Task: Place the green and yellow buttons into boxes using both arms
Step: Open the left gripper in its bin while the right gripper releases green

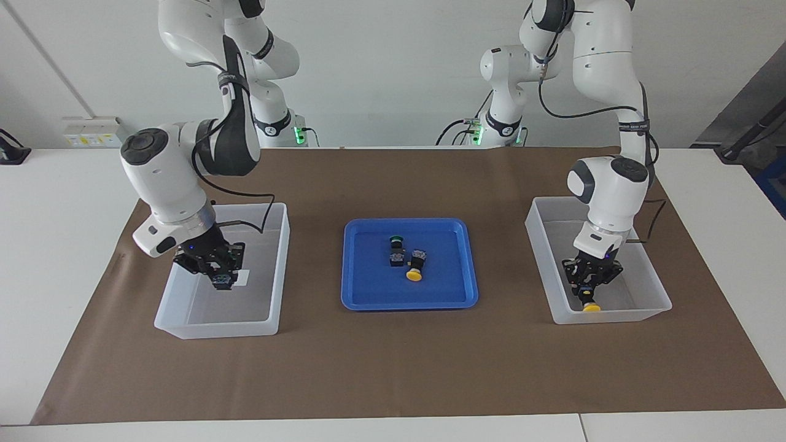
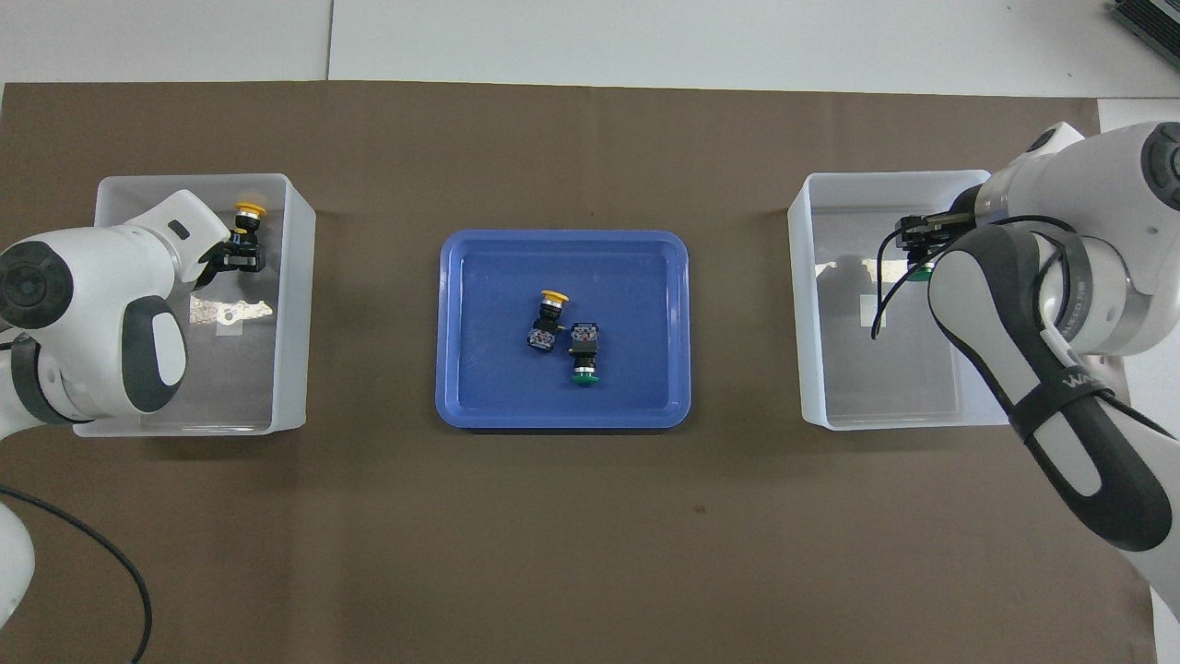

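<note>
The green button (image 2: 921,273) is above the clear box's bottom in the overhead view, so my right gripper lowers it farther in next before opening.
My left gripper (image 1: 591,290) is down inside the clear box (image 1: 614,316) at the left arm's end of the table, shut on a yellow button (image 1: 591,307) whose cap points down near the box floor. It shows in the overhead view (image 2: 235,256) with the yellow button (image 2: 247,214). My right gripper (image 1: 221,277) is down in the other clear box (image 1: 279,270), shut on a green button (image 2: 919,270); the arm hides most of that button. A second green button (image 1: 396,242) and a second yellow button (image 1: 415,273) lie side by side in the blue tray (image 1: 368,288).
The blue tray (image 2: 479,387) sits mid-table on a brown mat (image 1: 393,368), between the two boxes (image 2: 295,304) (image 2: 811,304). A pale label (image 2: 230,312) lies on the floor of the box at the left arm's end. Cables trail from both arms.
</note>
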`<control>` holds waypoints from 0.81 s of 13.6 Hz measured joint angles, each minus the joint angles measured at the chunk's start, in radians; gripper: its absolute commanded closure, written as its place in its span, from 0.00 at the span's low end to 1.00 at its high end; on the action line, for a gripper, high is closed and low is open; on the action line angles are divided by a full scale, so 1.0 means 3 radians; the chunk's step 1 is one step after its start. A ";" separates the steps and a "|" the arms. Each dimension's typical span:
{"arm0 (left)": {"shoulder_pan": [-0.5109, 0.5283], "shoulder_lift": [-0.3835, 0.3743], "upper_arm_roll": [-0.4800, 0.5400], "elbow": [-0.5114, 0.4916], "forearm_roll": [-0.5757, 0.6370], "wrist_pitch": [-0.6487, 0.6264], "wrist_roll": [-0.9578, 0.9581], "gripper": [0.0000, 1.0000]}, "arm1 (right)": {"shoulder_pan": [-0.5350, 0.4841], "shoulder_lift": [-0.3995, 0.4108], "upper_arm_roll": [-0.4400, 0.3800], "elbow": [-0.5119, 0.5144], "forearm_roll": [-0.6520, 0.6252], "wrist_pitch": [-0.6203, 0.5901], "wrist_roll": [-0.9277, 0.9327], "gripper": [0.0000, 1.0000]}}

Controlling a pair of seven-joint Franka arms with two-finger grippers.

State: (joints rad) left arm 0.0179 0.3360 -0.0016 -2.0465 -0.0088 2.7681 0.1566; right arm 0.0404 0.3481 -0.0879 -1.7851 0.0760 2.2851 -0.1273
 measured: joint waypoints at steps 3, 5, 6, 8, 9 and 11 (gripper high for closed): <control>0.0001 -0.0148 0.0008 0.0026 0.0000 -0.0127 -0.0001 0.00 | -0.0002 0.0121 0.0013 -0.0073 0.0001 0.0146 0.0000 1.00; -0.0002 -0.0347 0.0000 0.0044 0.0000 -0.0463 -0.0005 0.00 | -0.0002 0.0169 0.0015 -0.0177 0.0002 0.0279 0.0000 1.00; -0.0004 -0.0461 -0.0010 0.0047 0.0000 -0.0637 -0.0016 0.00 | 0.0000 0.0182 0.0015 -0.0235 0.0003 0.0336 0.0000 0.91; -0.0041 -0.0699 -0.0032 0.0064 0.0000 -0.1012 -0.0070 0.00 | 0.0008 0.0188 0.0018 -0.0322 0.0033 0.0430 0.0000 0.19; -0.0110 -0.0777 -0.0038 0.0090 0.0000 -0.1159 -0.0163 0.00 | 0.0009 0.0188 0.0018 -0.0332 0.0050 0.0438 0.0000 0.00; -0.0322 -0.0823 -0.0048 0.0173 0.0000 -0.1315 -0.0462 0.00 | 0.0013 0.0178 0.0019 -0.0328 0.0059 0.0439 0.0000 0.00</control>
State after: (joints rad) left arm -0.0786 0.0891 -0.0160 -1.9945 -0.0089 2.3737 0.0179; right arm 0.0441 0.4013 -0.0821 -1.8834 0.0938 2.4168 -0.1273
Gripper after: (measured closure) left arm 0.000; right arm 0.405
